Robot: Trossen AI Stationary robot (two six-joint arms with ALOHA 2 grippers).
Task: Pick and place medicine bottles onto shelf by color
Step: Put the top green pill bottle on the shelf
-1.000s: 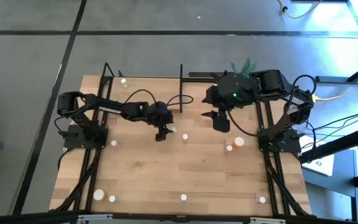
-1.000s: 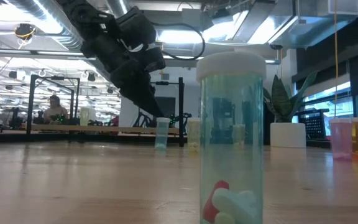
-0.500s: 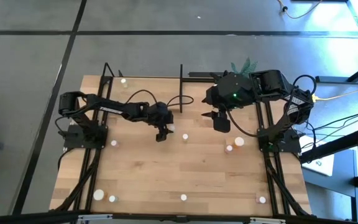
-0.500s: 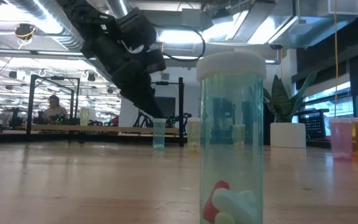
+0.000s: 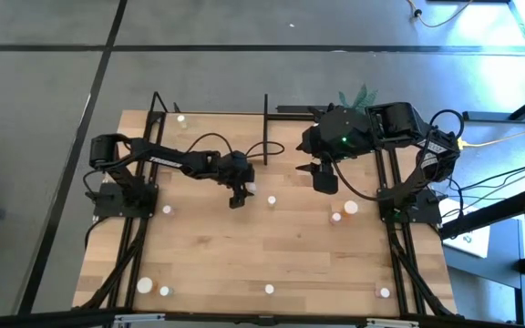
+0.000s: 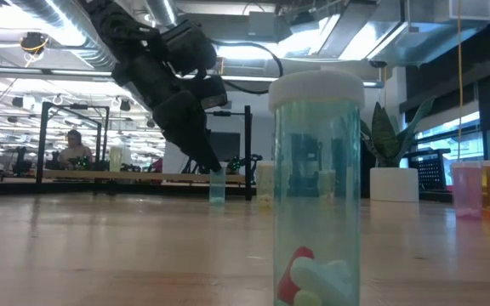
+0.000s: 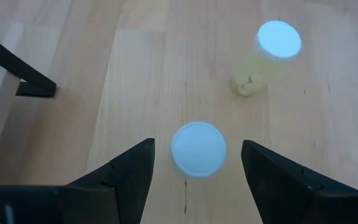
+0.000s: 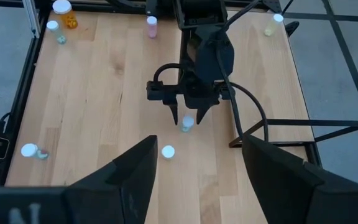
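The white cap [image 5: 251, 188] [image 7: 198, 149] is level between the fingers of my left gripper, so it is time for that gripper to close on the cap now.
My left gripper [image 7: 194, 171] is open, slanting down over the middle of the table. A small pale green medicine bottle [image 7: 197, 149] with a white cap stands upright on its base between the fingers, with a gap on each side. The same bottle [image 6: 218, 187] shows under the fingers in the low view. A yellowish bottle [image 7: 267, 59] stands just beyond it. My right gripper [image 5: 322, 179] hangs open high above the table's right half with nothing in it. The shelf [image 5: 212, 128], with a black frame, lies at the far edge and carries one bottle [image 5: 181, 118].
Other bottles stand scattered on the table: two [image 5: 342, 212] at the right, several [image 5: 153, 288] along the near edge, one [image 6: 317, 187] right in front of the low camera. The shelf's upright black bar [image 5: 265, 128] stands just beyond my left gripper. A plant pot [image 6: 395, 183] sits far right.
My left gripper has sunk a little, so its fingers now reach down around the small green bottle. The bottle stays upright on the table.
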